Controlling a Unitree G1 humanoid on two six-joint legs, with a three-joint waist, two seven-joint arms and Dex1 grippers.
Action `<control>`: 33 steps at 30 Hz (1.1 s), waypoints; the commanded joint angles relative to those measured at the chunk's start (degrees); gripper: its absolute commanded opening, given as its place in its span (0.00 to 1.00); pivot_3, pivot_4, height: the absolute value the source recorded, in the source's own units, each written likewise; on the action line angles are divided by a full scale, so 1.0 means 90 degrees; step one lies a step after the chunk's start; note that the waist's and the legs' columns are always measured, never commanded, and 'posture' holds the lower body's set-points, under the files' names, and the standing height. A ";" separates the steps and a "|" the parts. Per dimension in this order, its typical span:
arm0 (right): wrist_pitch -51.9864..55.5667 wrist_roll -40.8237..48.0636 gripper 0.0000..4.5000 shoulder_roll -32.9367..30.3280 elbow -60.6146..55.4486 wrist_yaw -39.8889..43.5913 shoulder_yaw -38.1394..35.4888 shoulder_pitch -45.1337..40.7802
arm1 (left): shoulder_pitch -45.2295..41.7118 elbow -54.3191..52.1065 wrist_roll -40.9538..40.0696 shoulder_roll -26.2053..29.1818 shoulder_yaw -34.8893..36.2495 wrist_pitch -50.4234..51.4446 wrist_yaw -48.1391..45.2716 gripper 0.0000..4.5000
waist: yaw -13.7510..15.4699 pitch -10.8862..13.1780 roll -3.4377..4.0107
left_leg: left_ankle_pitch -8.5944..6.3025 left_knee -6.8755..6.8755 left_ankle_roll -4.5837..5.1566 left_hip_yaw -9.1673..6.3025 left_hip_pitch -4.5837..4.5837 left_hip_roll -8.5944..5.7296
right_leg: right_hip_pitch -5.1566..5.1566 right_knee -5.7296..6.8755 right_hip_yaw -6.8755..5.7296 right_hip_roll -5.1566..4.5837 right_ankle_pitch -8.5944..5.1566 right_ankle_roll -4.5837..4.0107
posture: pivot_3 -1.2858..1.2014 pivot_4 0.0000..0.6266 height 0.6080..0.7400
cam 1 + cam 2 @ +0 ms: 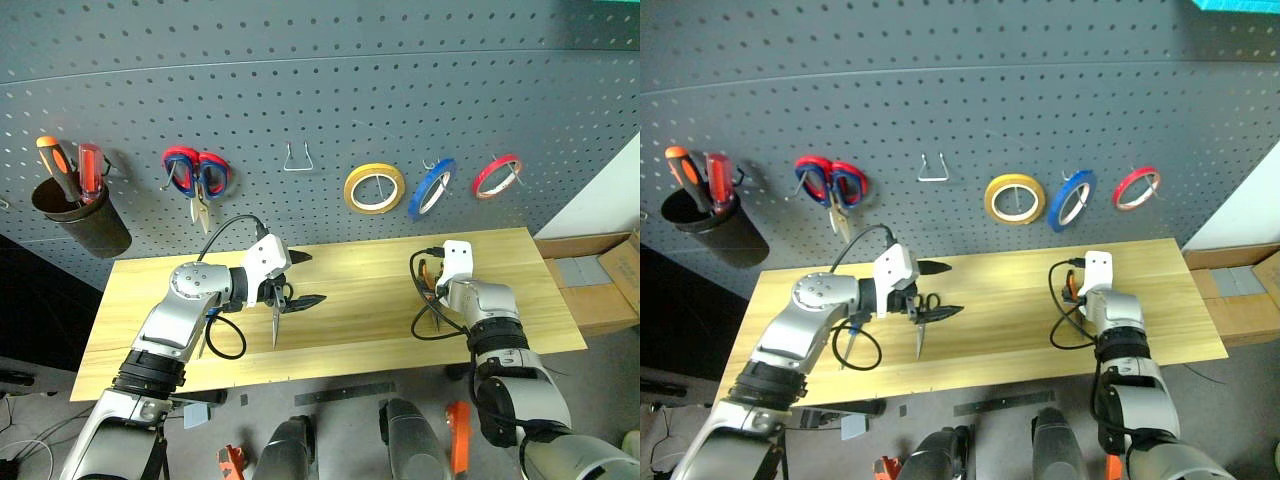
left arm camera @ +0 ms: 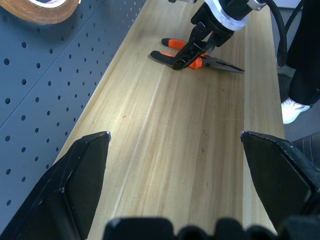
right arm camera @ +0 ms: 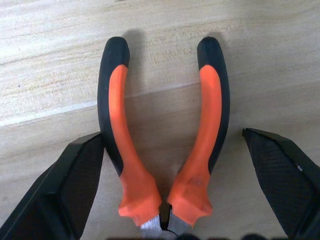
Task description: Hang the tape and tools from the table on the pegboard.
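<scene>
My right gripper's fingertips stand beside the pliers' orange-and-black handles, low over the wood, so it is now time to close, which would catch the pliers.
The orange-and-black pliers (image 3: 117, 125) lie flat on the table (image 1: 370, 320) at its right end. My right gripper (image 3: 172, 135) is open and low over them, one finger outside each handle; the left wrist view shows it (image 2: 192, 50) just above the pliers (image 2: 225, 65). My left gripper (image 1: 303, 280) hangs open over the table's left middle with nothing between its fingers. The small black-handled scissors (image 1: 276, 318) lie on the wood just below it. The blue tape (image 1: 432, 187) hangs on the pegboard (image 1: 300, 80).
On the pegboard hang a dark cup (image 1: 80, 215) holding orange and red screwdrivers, red-and-blue scissors (image 1: 197, 175), a bare metal hook (image 1: 297, 160), a yellow roll (image 1: 374, 188) and a red roll (image 1: 497, 176). Cardboard boxes (image 1: 600, 280) sit right of the table. A person's shoe (image 2: 290, 110) stands beyond its end.
</scene>
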 commanded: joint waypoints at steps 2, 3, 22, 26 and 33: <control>0.0111 0.0055 0.88 0.0087 0.0140 -0.0014 0.0072 0.0216 | -0.0035 -0.0093 -0.0015 -0.0007 0.0055 -0.0093 -0.0010 1.00 | 0.0000 -0.0001 -0.0001 | 0.0000 0.0000 0.0001 0.0000 0.0001 0.0000 | 0.0001 0.0001 0.0000 0.0000 0.0000 0.0000 | 0.46 0.42 1.00; 0.0120 0.0071 0.80 0.0092 0.0130 0.0000 0.0076 0.0219 | -0.0035 -0.0091 -0.0016 -0.0005 0.0056 -0.0092 -0.0014 1.00 | 0.0000 -0.0001 -0.0002 | -0.0001 0.0001 0.0002 0.0000 0.0003 0.0000 | 0.0001 0.0002 0.0001 0.0000 0.0000 0.0000 | 0.46 0.42 1.00; 0.0688 0.0015 0.56 0.0147 -0.5682 0.0710 0.1995 0.2876 | 0.1554 -0.1356 -0.1040 0.0182 0.1513 0.0861 0.0761 1.00 | -0.0008 0.0000 -0.0001 | 0.0001 -0.0005 -0.0002 0.0020 -0.0037 0.0007 | -0.0075 0.0043 0.0029 -0.0002 -0.0001 0.0000 | 0.46 0.42 1.00; 0.0721 -0.0146 0.56 0.0089 -0.6983 0.0744 0.2770 0.3370 | 0.1988 -0.1626 -0.1427 0.0174 0.2011 0.0973 0.0857 1.00 | 0.0002 0.0003 -0.0004 | -0.0006 0.0000 0.0009 0.0020 -0.0034 0.0037 | -0.0077 0.0051 0.0031 0.0003 -0.0002 -0.0001 | 0.46 0.42 1.00; -0.0385 -0.1038 0.56 -0.0416 -0.8176 0.0793 0.3914 0.2494 | 0.2308 -0.1981 -0.2229 0.0062 0.2645 0.1276 0.1002 1.00 | 0.0060 0.0007 -0.0013 | -0.0005 0.0005 0.0006 0.0037 -0.0023 0.0080 | -0.0069 0.0062 0.0021 0.0025 0.0000 -0.0004 | 0.47 0.42 1.00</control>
